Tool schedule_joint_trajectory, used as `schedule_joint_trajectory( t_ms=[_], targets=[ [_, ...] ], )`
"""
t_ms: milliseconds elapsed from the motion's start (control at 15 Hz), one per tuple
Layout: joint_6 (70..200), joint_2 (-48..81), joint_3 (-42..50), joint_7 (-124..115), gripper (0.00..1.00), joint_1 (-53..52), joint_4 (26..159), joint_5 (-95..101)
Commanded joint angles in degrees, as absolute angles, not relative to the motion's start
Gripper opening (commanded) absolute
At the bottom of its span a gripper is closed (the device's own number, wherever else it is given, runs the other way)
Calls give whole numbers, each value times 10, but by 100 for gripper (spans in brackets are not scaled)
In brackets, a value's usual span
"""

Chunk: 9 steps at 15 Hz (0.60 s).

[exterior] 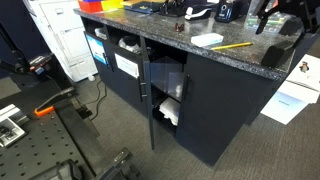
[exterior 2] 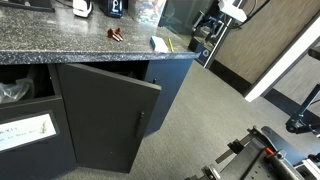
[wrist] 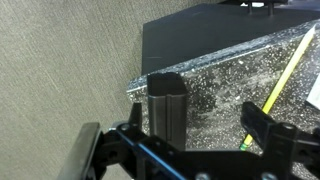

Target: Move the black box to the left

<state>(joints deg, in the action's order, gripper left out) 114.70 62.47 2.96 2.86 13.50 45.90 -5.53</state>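
The black box (exterior: pixel 283 54) is between both fingers, but they are above the box's top in an exterior view. My gripper must lower before closing on it.
The black box (wrist: pixel 166 105) is a small charcoal box that stands upright at the corner of the speckled granite counter (wrist: pixel 215 90). In the wrist view my gripper (wrist: pixel 198 118) is open, with the box between its fingers, close to the left finger and apart from the right one. In an exterior view the box (exterior: pixel 283 54) sits at the counter's right end, below my gripper (exterior: pixel 271 20). In an exterior view the arm (exterior 2: pixel 214 24) hangs over the counter's far end, and the box is hard to make out there.
A yellow pencil (wrist: pixel 285 72) and a white paper pad (exterior: pixel 207 40) lie on the counter beside the box. The dark cabinet (exterior: pixel 215 110) below has an open door (exterior 2: pixel 110 110). Small gadgets and a red bin (exterior: pixel 92 5) sit further along. Carpet lies beyond the counter edge.
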Motion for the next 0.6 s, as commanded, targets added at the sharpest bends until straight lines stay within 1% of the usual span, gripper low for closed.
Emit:
schedule_joint_trajectory(
  t_ms=[0,333,400,467,533],
  targets=[
    [1086,708,45,-21,100,131,321,-46],
    [1054,736,57,-74,100,133,274,-27],
    [1050,743,58,-78,75,133,265,-23],
    [1045,749,59,-81,72,133,256,-19],
    [1041,755,59,-84,65,133,247,-16]
  ],
)
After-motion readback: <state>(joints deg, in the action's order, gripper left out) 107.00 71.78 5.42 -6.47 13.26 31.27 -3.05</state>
